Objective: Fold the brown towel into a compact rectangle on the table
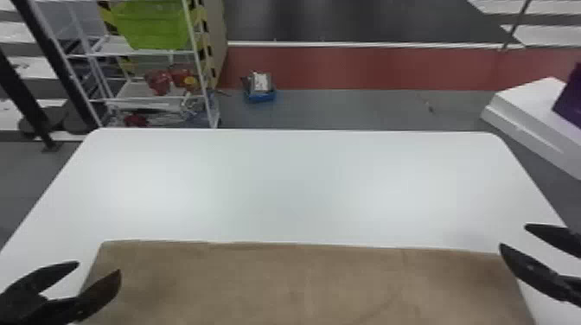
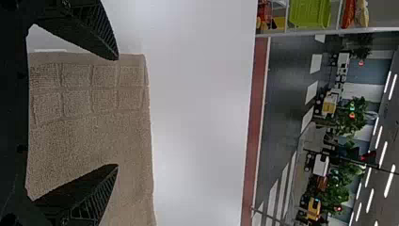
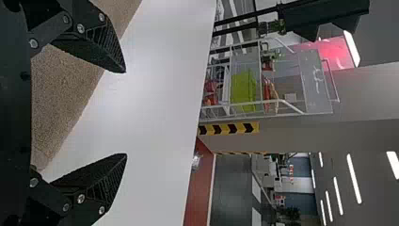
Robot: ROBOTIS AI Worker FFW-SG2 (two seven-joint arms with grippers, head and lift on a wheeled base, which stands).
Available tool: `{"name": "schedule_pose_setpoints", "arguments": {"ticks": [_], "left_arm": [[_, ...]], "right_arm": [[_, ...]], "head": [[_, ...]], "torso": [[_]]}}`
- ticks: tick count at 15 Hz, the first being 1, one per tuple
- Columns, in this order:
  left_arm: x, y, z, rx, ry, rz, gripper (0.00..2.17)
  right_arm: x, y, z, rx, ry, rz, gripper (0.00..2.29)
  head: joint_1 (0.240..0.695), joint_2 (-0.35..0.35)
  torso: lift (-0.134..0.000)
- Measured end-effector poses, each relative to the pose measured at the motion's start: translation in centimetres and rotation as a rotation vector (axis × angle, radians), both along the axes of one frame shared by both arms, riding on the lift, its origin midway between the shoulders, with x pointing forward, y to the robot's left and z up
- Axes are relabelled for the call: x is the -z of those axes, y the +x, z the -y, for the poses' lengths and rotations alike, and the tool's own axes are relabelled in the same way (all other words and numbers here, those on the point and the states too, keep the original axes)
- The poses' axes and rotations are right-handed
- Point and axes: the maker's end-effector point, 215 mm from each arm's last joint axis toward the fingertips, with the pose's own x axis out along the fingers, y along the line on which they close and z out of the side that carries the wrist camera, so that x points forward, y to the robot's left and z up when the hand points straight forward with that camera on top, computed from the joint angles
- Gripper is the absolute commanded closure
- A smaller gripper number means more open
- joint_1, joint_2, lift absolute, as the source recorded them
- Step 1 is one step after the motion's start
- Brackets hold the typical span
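Observation:
I will next grab the brown towel (image 1: 294, 281) by its side edge (image 1: 95, 263) with my left gripper to fold it.
Spread flat, the brown towel (image 1: 294, 281) covers the near part of the white table, its far edge running nearly straight across. In the head view my left gripper (image 1: 98, 266) is over the towel's far left corner, fingers apart, and my right gripper (image 1: 512, 236) stands open at the far right corner. The left wrist view has the left gripper (image 2: 117, 112) open above the towel (image 2: 89, 136), near a checked band in its weave. In the right wrist view the right gripper (image 3: 126, 113) is open, with the towel (image 3: 61, 99) beneath and beside its fingers.
The white table (image 1: 294, 186) stretches beyond the towel. Behind it at left stands a wire shelf with a green bin (image 1: 151, 26); a blue tray (image 1: 259, 93) lies on the floor. A white box-like piece (image 1: 531, 112) is off to the right.

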Motion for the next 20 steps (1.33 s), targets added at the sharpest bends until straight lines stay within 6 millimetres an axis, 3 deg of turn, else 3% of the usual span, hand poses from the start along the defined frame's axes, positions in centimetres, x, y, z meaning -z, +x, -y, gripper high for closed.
{"name": "schedule_pose_setpoints", "arguments": {"ticks": [6, 15, 20], "left_arm": [[1.0, -0.5, -1.6, -0.026, 0.042, -0.031, 0.08], [3.5, 0.4, -3.4, -0.045, 0.053, -0.08, 0.22], [4.6, -0.3, -4.4, -0.051, 0.07, -0.128, 0.41]], "right_arm": [[0.1, 0.3, 0.0, -0.005, -0.002, -0.001, 0.29], [0.5, 0.7, 0.6, -0.003, -0.004, 0.002, 0.29], [0.5, 1.1, 0.8, -0.004, -0.007, 0.01, 0.29]], "head": [[0.695, 0.033], [0.695, 0.052], [0.695, 0.065]], "torso": [[-0.123], [-0.123], [-0.123]]}}
